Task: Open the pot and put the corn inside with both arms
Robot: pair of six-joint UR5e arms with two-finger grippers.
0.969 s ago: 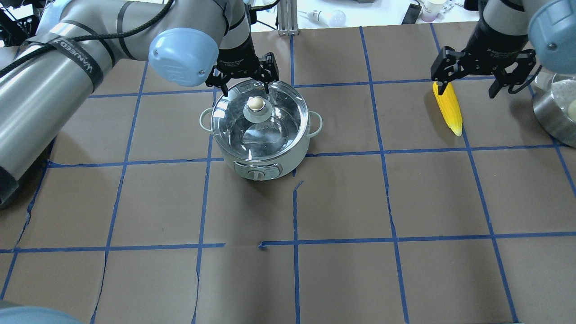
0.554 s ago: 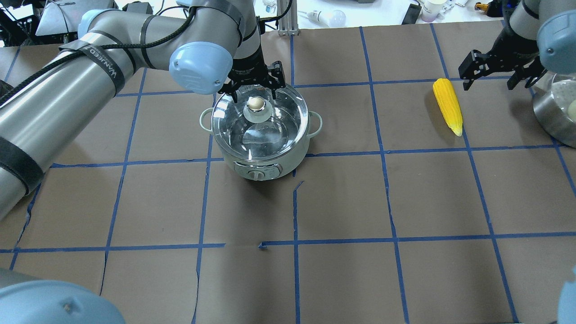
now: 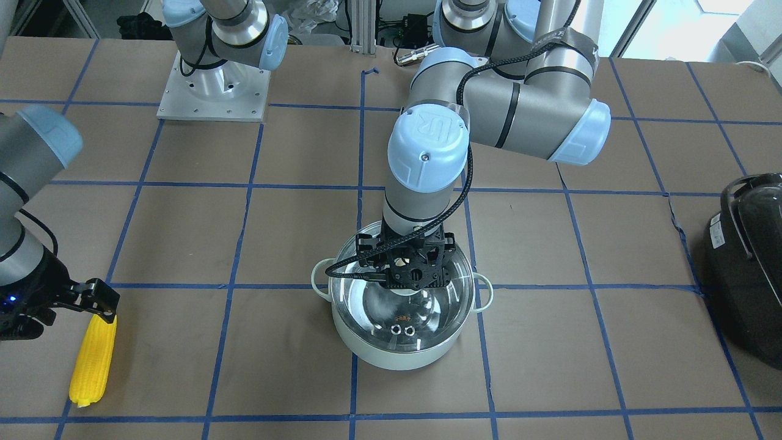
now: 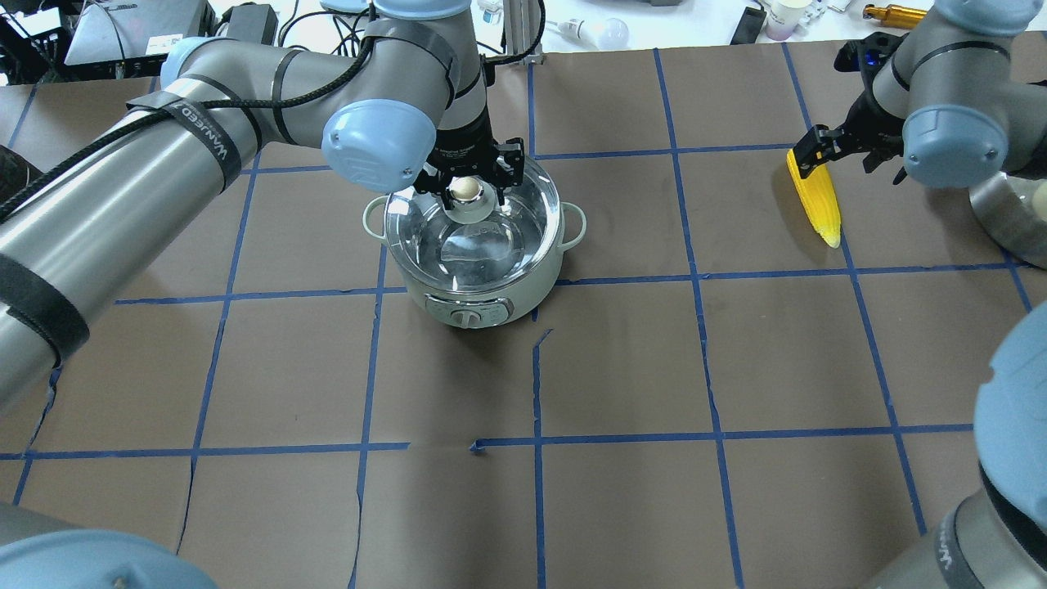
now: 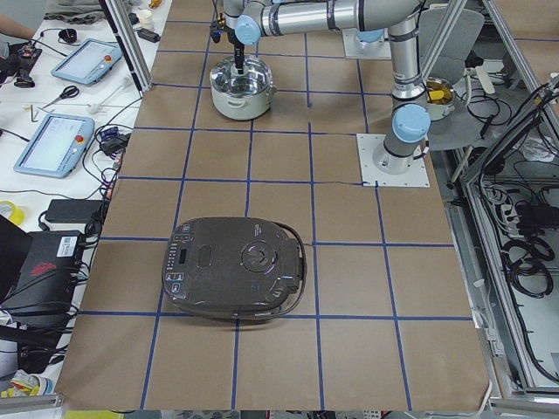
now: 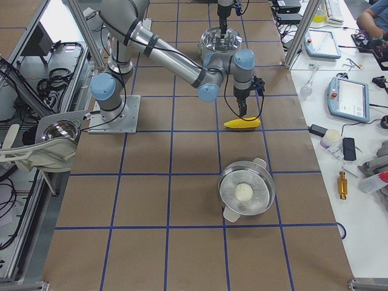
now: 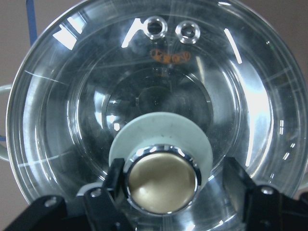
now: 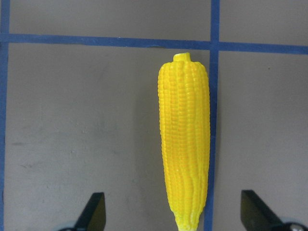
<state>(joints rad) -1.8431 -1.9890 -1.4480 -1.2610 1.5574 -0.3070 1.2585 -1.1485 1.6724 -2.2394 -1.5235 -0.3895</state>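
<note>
The glass lid is wider than my left gripper's fingers can span, so to open the pot, that gripper needs to grab the lid by its narrow beige knob (image 7: 162, 182) next.
The mint-green pot (image 4: 523, 293) stands at the table's middle with its glass lid (image 4: 483, 245) on. My left gripper (image 4: 470, 176) is open and low over the lid, its fingers on either side of the beige knob (image 7: 161, 180), close to it but not clamped. The yellow corn (image 4: 820, 200) lies flat on the table to the right. My right gripper (image 4: 851, 157) is open above the corn's middle; in the right wrist view the corn (image 8: 185, 144) runs between the two fingertips (image 8: 94, 211).
A steel pot holding a white ball (image 6: 247, 193) stands just right of the corn. A large black appliance (image 3: 748, 269) sits far on my left side. Brown paper with a blue tape grid covers the table.
My left gripper has come forward and down, so its fingers now flank the knob. My right gripper swung away to the right, then came back over the corn's middle with the wrist turned.
</note>
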